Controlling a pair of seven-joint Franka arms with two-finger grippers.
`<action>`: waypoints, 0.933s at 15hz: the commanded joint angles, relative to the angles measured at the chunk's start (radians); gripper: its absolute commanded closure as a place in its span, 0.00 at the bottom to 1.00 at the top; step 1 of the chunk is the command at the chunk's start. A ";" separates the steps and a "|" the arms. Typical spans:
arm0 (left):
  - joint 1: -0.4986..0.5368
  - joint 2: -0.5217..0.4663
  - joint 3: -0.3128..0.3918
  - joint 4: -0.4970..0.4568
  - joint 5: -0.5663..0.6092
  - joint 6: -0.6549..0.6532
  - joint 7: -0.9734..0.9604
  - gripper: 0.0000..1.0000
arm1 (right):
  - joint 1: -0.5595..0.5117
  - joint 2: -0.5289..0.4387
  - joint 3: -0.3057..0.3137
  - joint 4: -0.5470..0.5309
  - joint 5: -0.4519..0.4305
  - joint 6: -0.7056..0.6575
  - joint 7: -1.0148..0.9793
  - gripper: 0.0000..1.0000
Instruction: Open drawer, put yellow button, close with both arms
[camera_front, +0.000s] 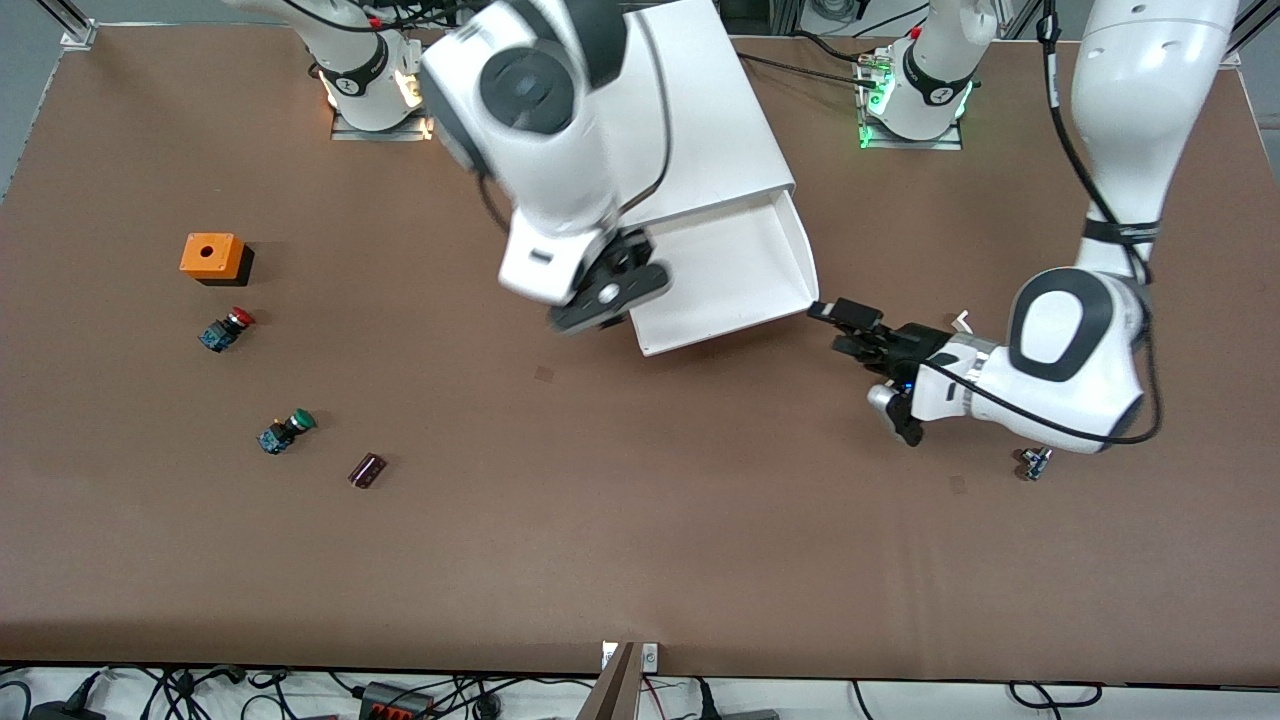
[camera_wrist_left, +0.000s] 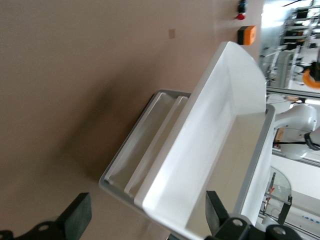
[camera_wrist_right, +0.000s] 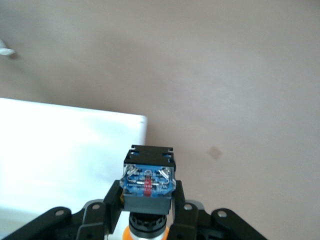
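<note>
I should move the yellow button farther in with my right gripper before releasing it, because it hangs at the white drawer's edge (camera_wrist_right: 100, 112), short of the drawer's inside.
The top drawer (camera_front: 735, 285) of the white cabinet (camera_front: 700, 120) stands pulled out toward the front camera and looks empty. My right gripper (camera_front: 610, 295) hangs over the drawer's front corner at the right arm's end. In the right wrist view it (camera_wrist_right: 147, 200) is shut on the yellow button (camera_wrist_right: 148, 182), grey-blue block outward, orange cap between the fingers. My left gripper (camera_front: 838, 328) is open, low beside the drawer's front corner at the left arm's end. In the left wrist view the drawer's front (camera_wrist_left: 220, 150) lies between its spread fingers (camera_wrist_left: 75, 215).
Toward the right arm's end lie an orange box (camera_front: 212, 257), a red-capped button (camera_front: 225, 330), a green-capped button (camera_front: 285, 430) and a small dark part (camera_front: 367, 469). A small part (camera_front: 1033, 463) lies by the left arm's elbow. The two lower drawers (camera_wrist_left: 150, 135) show shut.
</note>
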 joint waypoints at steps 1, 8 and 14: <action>0.003 -0.031 0.001 0.042 0.116 -0.061 -0.079 0.00 | 0.033 0.014 -0.002 0.031 -0.006 0.043 0.101 1.00; -0.032 -0.171 -0.021 0.047 0.560 -0.174 -0.328 0.00 | 0.122 0.119 0.006 0.029 -0.003 0.197 0.325 1.00; -0.028 -0.168 -0.013 0.298 0.674 -0.283 -0.401 0.00 | 0.160 0.181 0.006 0.023 -0.005 0.157 0.327 1.00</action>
